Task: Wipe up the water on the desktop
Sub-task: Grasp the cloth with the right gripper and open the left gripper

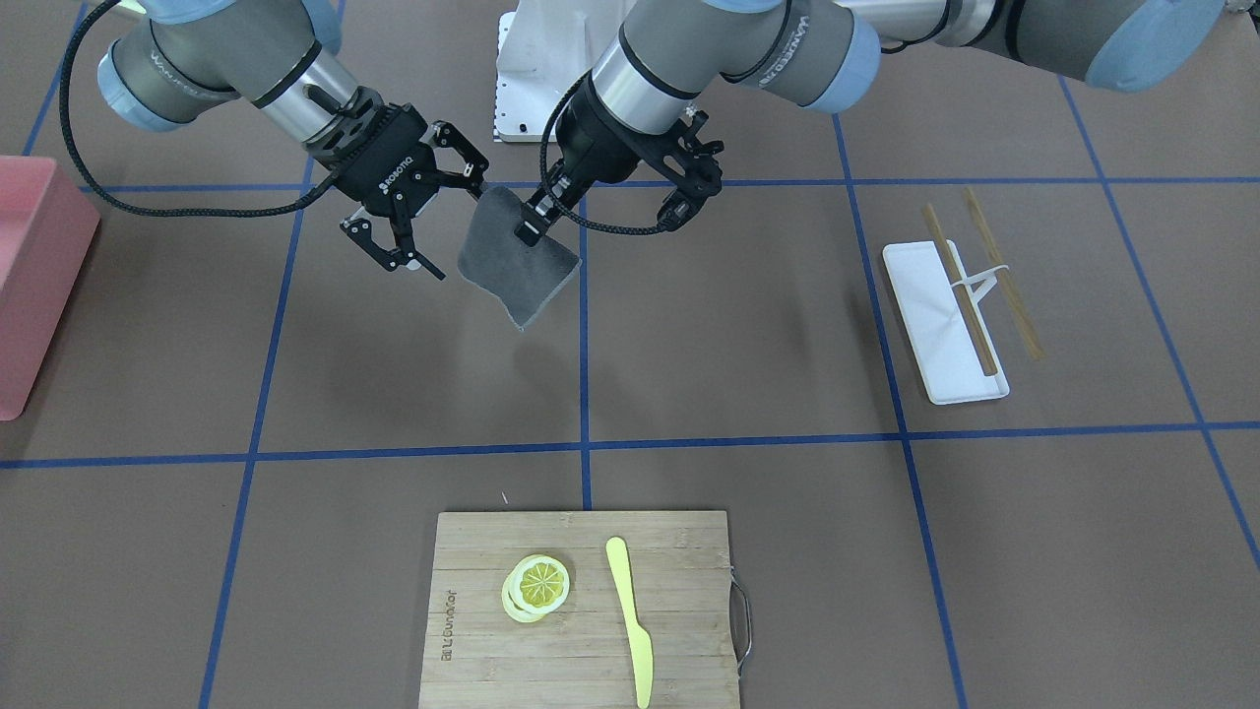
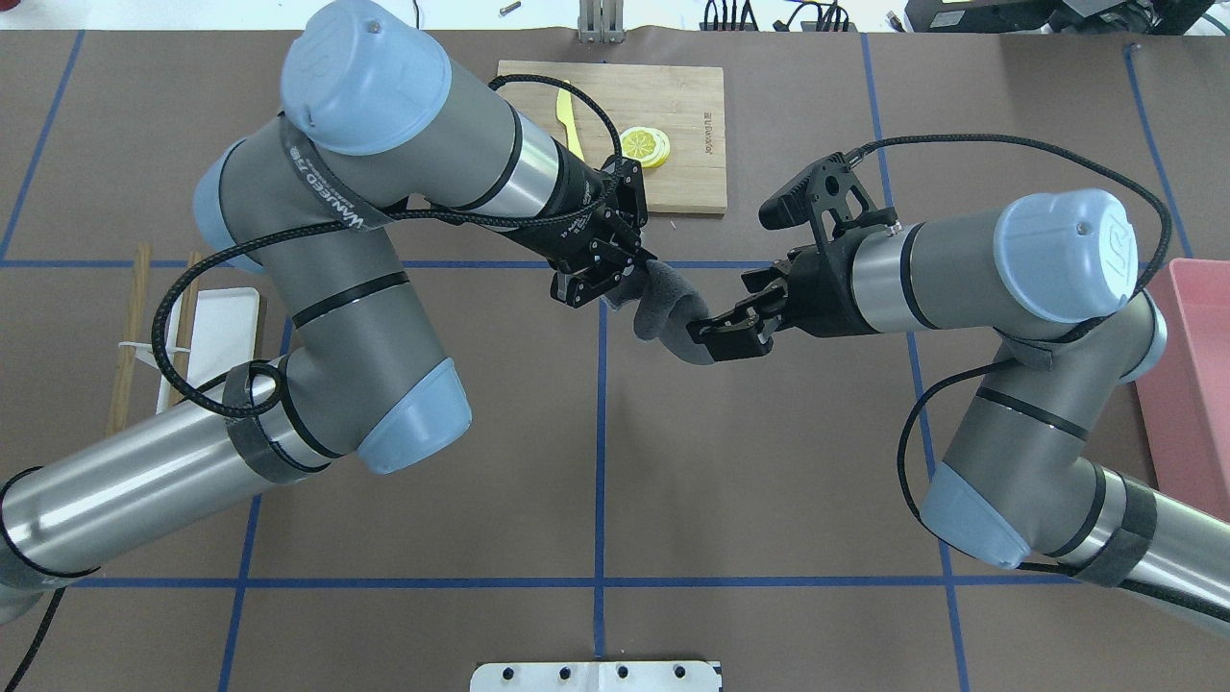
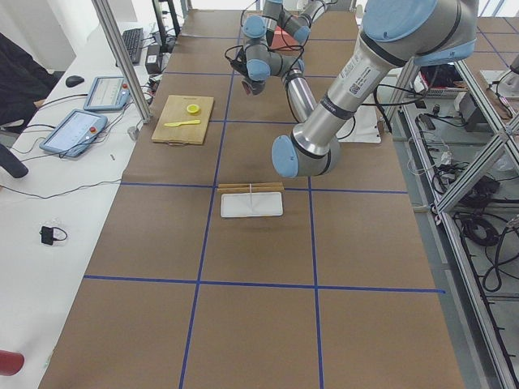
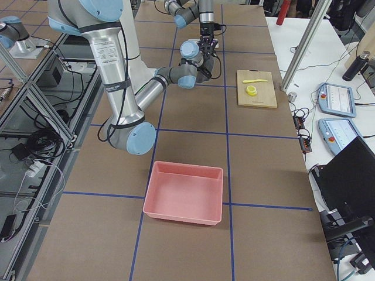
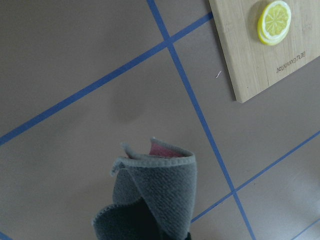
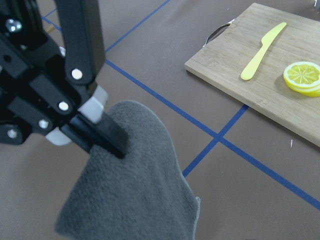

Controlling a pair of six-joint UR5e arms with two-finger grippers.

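My right gripper should next grab the grey cloth by its upper edge (image 1: 496, 199) to wipe water off the desktop.
A grey cloth (image 1: 517, 261) hangs in the air above the brown desktop (image 1: 748, 325), which is marked off by blue tape lines. My left gripper (image 1: 533, 223) is shut on the cloth's upper part. It shows in the overhead view (image 2: 615, 284) and close up in the right wrist view (image 6: 100, 135). In the left wrist view the cloth (image 5: 155, 195) hangs folded, with a pink patch inside. My right gripper (image 1: 448, 226) is open right beside the cloth's edge and holds nothing. I see no water on the desktop.
A bamboo cutting board (image 1: 472, 630) with lemon slices (image 1: 536, 586) and a yellow knife (image 1: 630, 620) lies at the far edge. A white rack with two wooden bars over its tray (image 1: 930, 315) is on my left. A pink bin (image 1: 30, 286) is on my right.
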